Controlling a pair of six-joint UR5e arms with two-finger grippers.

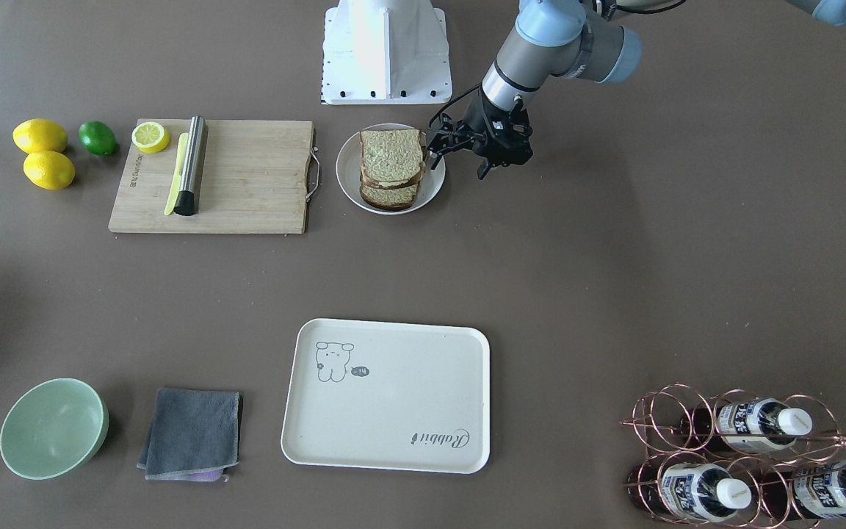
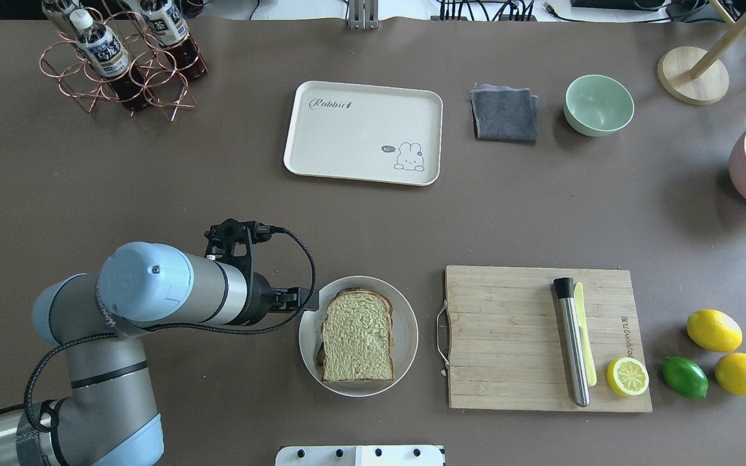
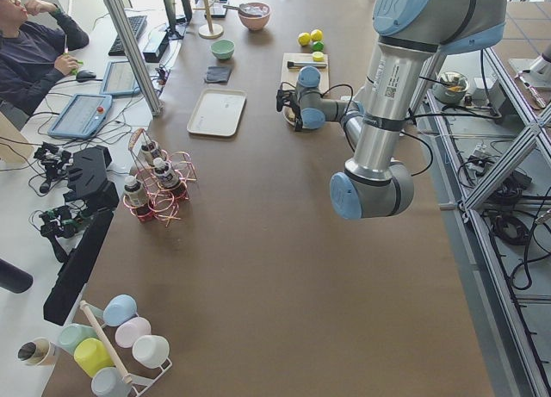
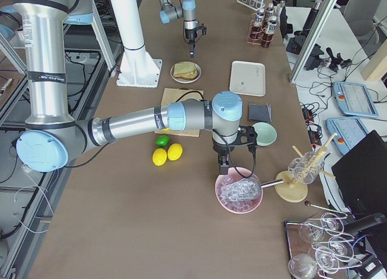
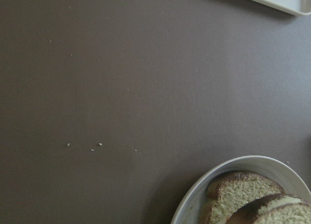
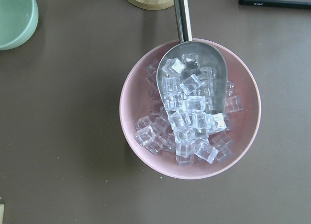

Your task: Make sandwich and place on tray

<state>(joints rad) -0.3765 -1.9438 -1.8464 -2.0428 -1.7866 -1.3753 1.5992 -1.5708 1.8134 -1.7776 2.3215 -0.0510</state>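
The white dish has to get to the tray (image 1: 385, 395) with the stacked sandwich staying undisturbed on it, so next my left gripper will grab the white dish by its rim (image 1: 438, 181).
Two brown-crusted bread slices (image 2: 357, 333) lie stacked in a round white dish (image 2: 406, 336). They also show in the front view (image 1: 391, 156) and the left wrist view (image 5: 248, 192). No fried egg shows. The cream tray (image 2: 353, 136) with the "Rabbit" script sits empty on the far side of the table (image 1: 393, 411). My left gripper (image 1: 460, 158) is open and empty above the dish's rim on my left side; in the overhead view (image 2: 305, 303) it is at the dish's left rim. My right gripper (image 4: 222, 164) hangs over the rim of a pink ice bowl; I cannot tell whether it is open.
A wooden cutting board (image 2: 509, 336) with a metal rod (image 2: 570, 343) and a lemon half (image 2: 627, 377) lies right of the dish. Lemons and a lime (image 2: 685, 377) lie beyond it. A grey cloth (image 2: 504, 114), a green bowl (image 2: 598, 105), a bottle rack (image 2: 120, 65) and the ice bowl (image 6: 146, 195) are around.
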